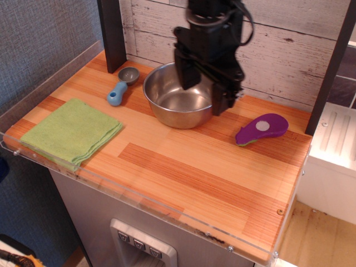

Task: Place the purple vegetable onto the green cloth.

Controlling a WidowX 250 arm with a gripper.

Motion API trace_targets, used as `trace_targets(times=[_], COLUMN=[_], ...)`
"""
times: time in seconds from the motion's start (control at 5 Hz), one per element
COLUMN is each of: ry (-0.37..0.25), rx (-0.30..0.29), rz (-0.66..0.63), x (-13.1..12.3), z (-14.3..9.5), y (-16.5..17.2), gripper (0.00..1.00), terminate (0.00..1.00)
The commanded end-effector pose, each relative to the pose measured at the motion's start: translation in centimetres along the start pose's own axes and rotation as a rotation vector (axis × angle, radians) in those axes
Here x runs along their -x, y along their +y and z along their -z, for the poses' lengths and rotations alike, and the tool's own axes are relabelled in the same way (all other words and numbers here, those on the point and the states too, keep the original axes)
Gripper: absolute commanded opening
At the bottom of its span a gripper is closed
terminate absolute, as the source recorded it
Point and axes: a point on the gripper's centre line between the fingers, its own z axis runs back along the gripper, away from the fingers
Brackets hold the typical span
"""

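I need to lay the purple vegetable on the green cloth (71, 132), so my gripper should next grab the vegetable by its middle (261, 128) with the pale spot.
The purple vegetable (261, 129), a glossy toy eggplant half with a pale lilac spot, lies flat on the wooden counter at the right, near the back. The green cloth (71, 132) is folded square at the counter's front left corner. My black gripper (203, 92) hangs over the right half of the steel bowl, between the cloth and the vegetable, a short way left of the vegetable. Its two fingers stand apart with nothing between them.
A steel bowl (161, 111) stands at the back middle, partly covered by the gripper. A blue-handled grey scoop (119, 89) lies left of it. A dark post (111, 33) rises at the back left and a white plank wall runs behind. A clear rim edges the counter's front.
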Motion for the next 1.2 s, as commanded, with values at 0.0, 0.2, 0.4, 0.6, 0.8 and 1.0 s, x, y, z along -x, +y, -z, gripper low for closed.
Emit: trace_targets(times=[0.0,0.2,0.4,0.6,0.8,1.0], ry=[-0.011,-0.014,0.007,0.064,0.110,0.142], rx=[-0.010,0.023,0.027,0.033,0.036,0.049], rz=[0.006,0.032,0.036,0.033,0.035,0.044], x=[-4.7,-6.1,-6.4,-6.0,-5.4,-5.0], z=[2.5,3.9,5.7,8.1,10.1,11.4], y=[-1.4,-2.7,-3.7,-3.8,-4.1,-4.3], gripper=[1.00,1.00,1.00,1.00,1.00,0.00], terminate=[0.00,0.00,0.00,0.00,0.00,0.00])
